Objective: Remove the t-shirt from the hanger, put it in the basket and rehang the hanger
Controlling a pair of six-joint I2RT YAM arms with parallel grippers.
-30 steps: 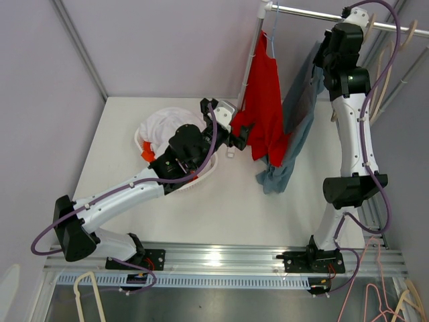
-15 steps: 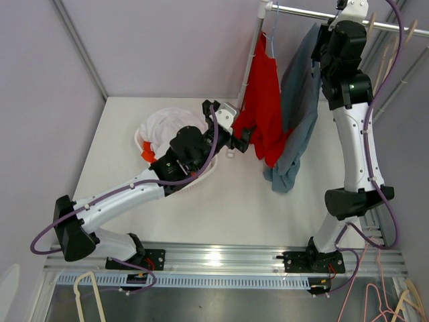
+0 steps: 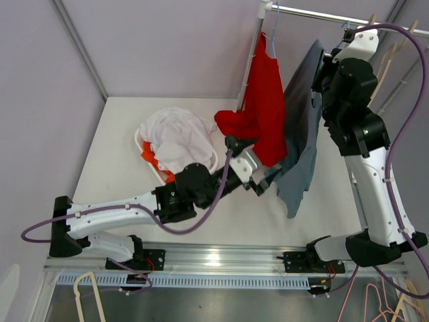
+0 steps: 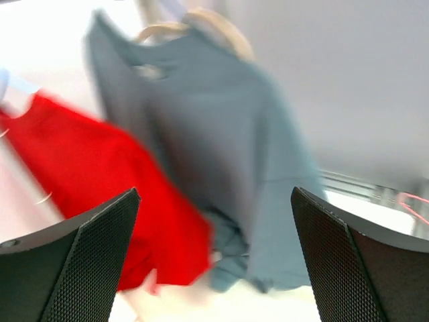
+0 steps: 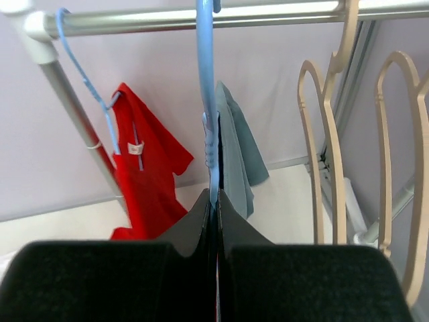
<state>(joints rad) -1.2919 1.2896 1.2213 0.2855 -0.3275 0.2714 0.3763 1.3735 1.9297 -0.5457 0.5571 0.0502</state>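
Note:
I will grab the grey-blue t-shirt near its loose sleeve [image 3: 293, 185] [image 4: 273, 249] with my left gripper next. Then I can pull it straight on the hanger that my right gripper holds.
A grey-blue t-shirt [image 3: 300, 127] hangs on a light blue hanger [image 5: 209, 100] under the rail [image 3: 315, 13]. My right gripper [image 3: 333, 64] is up at the hanger and shut on its stem [image 5: 214, 201]; the shirt [image 5: 236, 157] drops away just behind the jaws. My left gripper [image 3: 263, 182] is open and empty beside the shirt's lower hem. In the blurred left wrist view the shirt [image 4: 228, 147] fills the space ahead of the open gripper [image 4: 214, 258]. A red t-shirt [image 3: 265, 107] hangs to the left on another blue hanger.
A white basket [image 3: 139, 142] with white and orange clothes sits on the table at the left. Bare wooden hangers [image 5: 335, 134] hang on the rail to the right of my right gripper. The rack's upright post [image 3: 249, 60] stands behind the red shirt.
My left arm left the red shirt's sleeve and swung down and right to the grey-blue shirt's hem. My right arm drew back and raised the hanger, so the shirt hangs straighter.

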